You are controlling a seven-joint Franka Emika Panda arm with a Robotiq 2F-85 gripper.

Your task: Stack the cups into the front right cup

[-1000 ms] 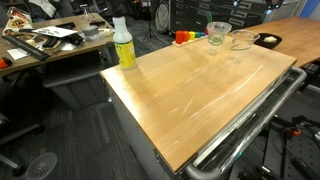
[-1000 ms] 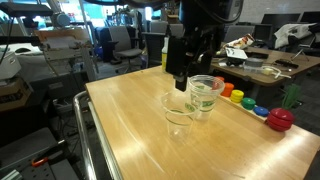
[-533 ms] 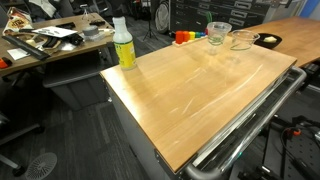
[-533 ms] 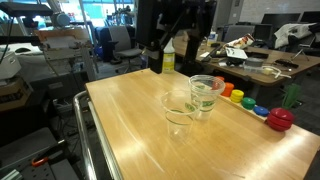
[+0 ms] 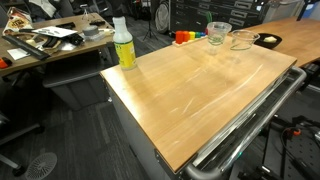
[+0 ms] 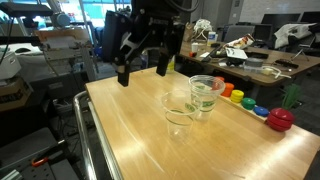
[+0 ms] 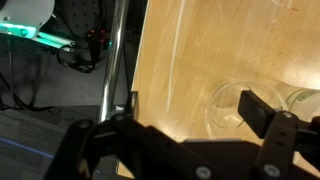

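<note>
My gripper picks up the single clear cup by one side of its rim next, which leaves the cup's base free to stack into the other cup.
Two clear cups show in both exterior views. One cup (image 6: 178, 112) stands alone on the wooden table (image 6: 140, 135). Next to it is a taller one (image 6: 205, 94) that looks like nested cups; I cannot tell how many. They also show in an exterior view at the table's far side: the taller one (image 5: 218, 33) and the single cup (image 5: 241, 40). My gripper (image 6: 144, 70) is open and empty, raised above the table and apart from the cups. In the wrist view my gripper (image 7: 188, 105) hangs over bare wood, with a cup (image 7: 235, 105) beside one finger.
A yellow-green bottle with a white cap (image 5: 123, 45) stands at a table corner. Coloured toys (image 5: 185, 37) and a bowl (image 5: 268, 41) lie beyond the cups. A red fruit (image 6: 280, 118) and small coloured pieces (image 6: 240, 100) sit nearby. A metal rail (image 5: 250, 125) runs along the table's edge.
My arm has moved toward the metal rail side of the table, gripper open and empty. The cups and bottle have not moved.
</note>
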